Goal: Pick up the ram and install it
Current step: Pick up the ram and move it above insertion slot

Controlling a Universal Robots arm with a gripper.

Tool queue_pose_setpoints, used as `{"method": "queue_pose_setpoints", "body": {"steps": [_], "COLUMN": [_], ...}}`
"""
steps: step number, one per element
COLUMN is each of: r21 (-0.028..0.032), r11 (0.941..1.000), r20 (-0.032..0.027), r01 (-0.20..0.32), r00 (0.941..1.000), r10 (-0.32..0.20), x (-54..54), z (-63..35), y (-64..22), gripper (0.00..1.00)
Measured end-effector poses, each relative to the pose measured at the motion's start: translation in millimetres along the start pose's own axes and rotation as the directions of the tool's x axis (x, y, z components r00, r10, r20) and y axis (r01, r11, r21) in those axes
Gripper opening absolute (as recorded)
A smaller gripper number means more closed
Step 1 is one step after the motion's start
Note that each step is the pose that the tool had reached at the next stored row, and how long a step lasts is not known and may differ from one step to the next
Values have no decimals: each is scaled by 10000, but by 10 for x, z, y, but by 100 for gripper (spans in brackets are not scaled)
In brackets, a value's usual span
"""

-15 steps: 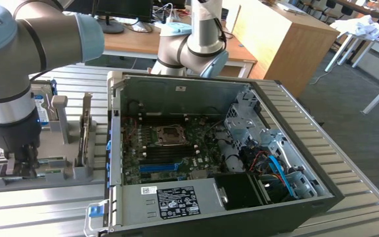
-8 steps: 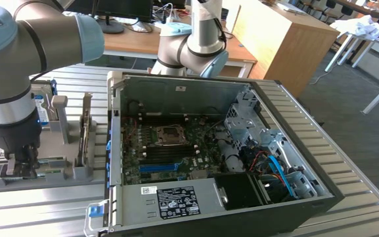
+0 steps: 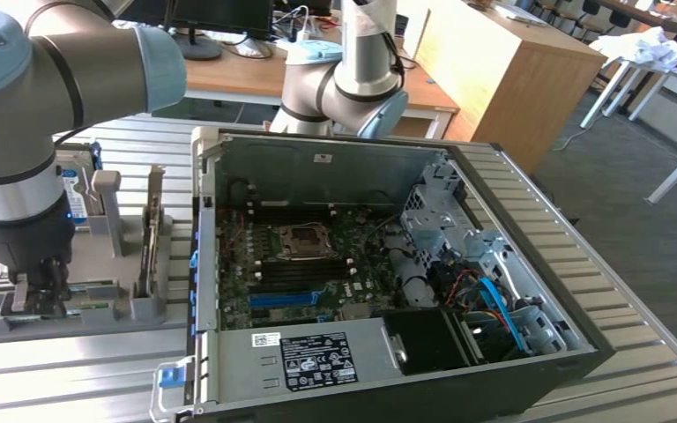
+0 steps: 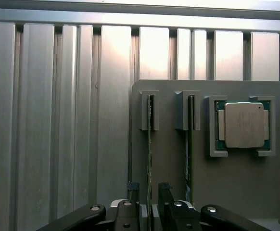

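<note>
A grey holder post [image 3: 99, 312] holds the ram's end, so next my gripper needs to grab the ram by the bare middle of its top edge [image 3: 40, 307].
The ram [image 4: 149, 144] is a thin green board standing on its edge in a slot of the grey holder [image 4: 169, 163]. My gripper [image 4: 148, 195] is low over it and open, with one dark finger [image 4: 133, 192] on each side of the board and a small gap to each. In the exterior view my gripper [image 3: 35, 295] reaches down onto the grey holder [image 3: 80, 330], at that view's left, beside the open computer case [image 3: 468, 176].
A second green board [image 4: 188, 144] stands in the neighbouring slot. A square silver processor chip [image 4: 241, 125] sits in its own frame on the holder. The case's motherboard [image 3: 303, 264] lies exposed. A blue-labelled hard drive [image 3: 74, 198] stands behind my arm.
</note>
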State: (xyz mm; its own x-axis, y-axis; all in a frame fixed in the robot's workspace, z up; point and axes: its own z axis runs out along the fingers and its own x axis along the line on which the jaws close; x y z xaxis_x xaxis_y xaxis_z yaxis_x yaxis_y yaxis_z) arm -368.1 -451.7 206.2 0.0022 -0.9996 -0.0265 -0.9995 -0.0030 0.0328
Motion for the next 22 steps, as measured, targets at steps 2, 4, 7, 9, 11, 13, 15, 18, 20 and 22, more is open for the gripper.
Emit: {"method": "queue_pose_setpoints", "body": {"steps": [2,4,7,9,11,13,15,18,20,22], "r21": [1,1,4,4,5,4,4,5,7,6], "r11": [10000,10000,10000,10000,10000,10000,10000,10000,10000,10000], "r20": [1,-1,1,0,0,-1,-2,0,2,0], "r01": [0,0,0,0,0,0,0,0,-2,-2], "r00": [10000,10000,10000,10000,10000,10000,10000,10000,10000,10000], "r10": [0,0,0,0,0,0,0,0,2,2], "x": [0,1,1,1,2,2,2,2,-3,-21], "z": [13,20,36,47,60,67,67,68,69,69], "y": [0,0,-1,-1,-2,-2,-2,-2,-2,-1], "gripper": [30,30,30,30,30,30,30,30,30,30]}}
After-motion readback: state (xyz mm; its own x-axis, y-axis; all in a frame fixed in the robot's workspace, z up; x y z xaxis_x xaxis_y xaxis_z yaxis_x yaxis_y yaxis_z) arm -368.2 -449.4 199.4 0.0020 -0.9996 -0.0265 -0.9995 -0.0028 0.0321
